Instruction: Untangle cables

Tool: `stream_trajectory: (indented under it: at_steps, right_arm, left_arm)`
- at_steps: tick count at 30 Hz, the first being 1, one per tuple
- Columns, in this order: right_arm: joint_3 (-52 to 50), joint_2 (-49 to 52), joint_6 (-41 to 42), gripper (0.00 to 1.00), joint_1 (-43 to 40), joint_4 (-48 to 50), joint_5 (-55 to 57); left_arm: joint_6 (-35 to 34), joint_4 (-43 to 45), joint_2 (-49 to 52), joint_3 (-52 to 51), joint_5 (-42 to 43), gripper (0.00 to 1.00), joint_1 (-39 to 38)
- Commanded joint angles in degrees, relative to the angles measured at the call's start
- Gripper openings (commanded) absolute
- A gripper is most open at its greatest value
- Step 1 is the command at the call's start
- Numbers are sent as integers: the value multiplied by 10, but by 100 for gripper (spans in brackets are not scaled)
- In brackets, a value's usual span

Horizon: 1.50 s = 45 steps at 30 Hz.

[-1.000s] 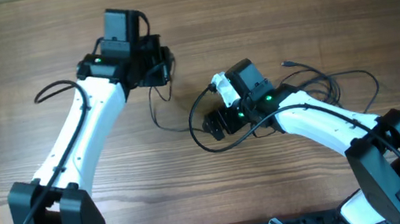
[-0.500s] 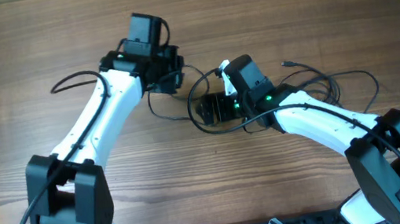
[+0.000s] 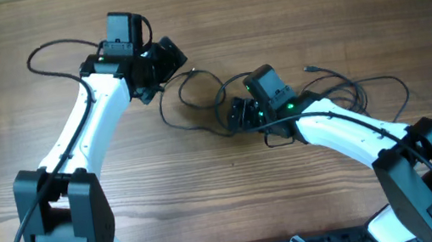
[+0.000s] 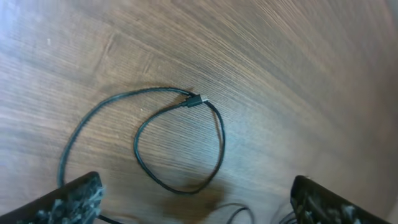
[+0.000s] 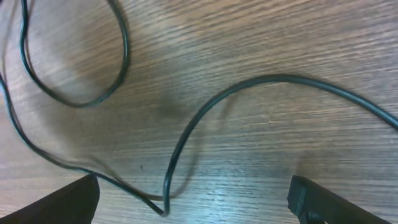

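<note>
Next, my right gripper grabs the cable's bend between its fingers, clear of the loop, to lift that cable and untangle it.
The cables are thin black cords spread on the wooden table. One loop [image 3: 196,73] lies between my two grippers, and more strands [image 3: 381,78] trail off behind the right arm. In the left wrist view a loose loop with a small plug end [image 4: 196,99] lies flat below my left gripper [image 4: 199,211], which is open and holds nothing. My left gripper [image 3: 164,70] hangs just left of that loop. My right gripper [image 3: 231,117] is open too. A cord [image 5: 186,134] curves across the wood between its fingers [image 5: 336,202], lying free.
The left arm's own thicker wire [image 3: 47,50] arcs out at the far left. A small plug [image 3: 308,67] lies behind the right arm. Bare wood surrounds the cords.
My left gripper has opened and let go of the cord, then drawn back to the left. The freed loop now lies on the table. The right gripper has shifted slightly to the right, still open.
</note>
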Motion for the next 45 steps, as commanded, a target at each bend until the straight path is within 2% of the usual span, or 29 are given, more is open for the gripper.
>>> stream_trajectory:
  at_steps: [1,5,7,11,13,15,18,22,25,27,31,32,35,40,43,45]
  right_arm:
    - [-3,25,50,100,2,27,8]
    - [-3,61,67,98,2,95,-4]
    - [-3,78,82,90,2,114,-16]
    - [-3,103,80,52,2,179,-32]
    - [-3,102,71,18,0,193,-3]
    - [5,102,32,5,-7,196,18]
    - [37,88,-67,4,-23,168,16]
    - [115,36,-108,5,-31,24,9]
    - [177,-26,-194,5,-30,-57,-68]
    - [200,-74,-230,5,-30,-74,-82]
    - [200,-151,-237,4,-30,-73,-84]
    - [200,-169,-276,5,-30,-74,-84]
    - [200,-167,-373,4,-30,-74,-83]
    - [195,-108,-525,4,-30,-67,-83]
    - [195,-40,-595,5,-30,-43,-93]
    - [195,0,-610,5,-30,-17,-99]
  left_arm:
    - [91,-7,3,4,-51,100,-1]
    - [91,-16,3,4,-77,100,-1]
    - [91,-20,3,4,-77,100,-1]
    - [91,-35,3,4,-77,100,-1]
    - [91,-43,3,4,-77,100,-1]
    - [91,-49,3,4,-77,100,-1]
    - [91,-61,3,4,-77,100,-1]
    - [91,-75,3,4,-77,100,-1]
    - [91,-76,3,4,-77,100,-1]
    - [91,-76,3,4,-77,100,-1]
    - [91,-76,3,4,-77,100,-1]
    - [91,-76,3,4,-77,100,-1]
    - [91,-76,3,4,-77,100,-1]
    - [91,-75,3,4,-77,100,-1]
    - [91,-75,3,4,-77,100,-1]
    - [91,-75,3,4,-77,100,-1]
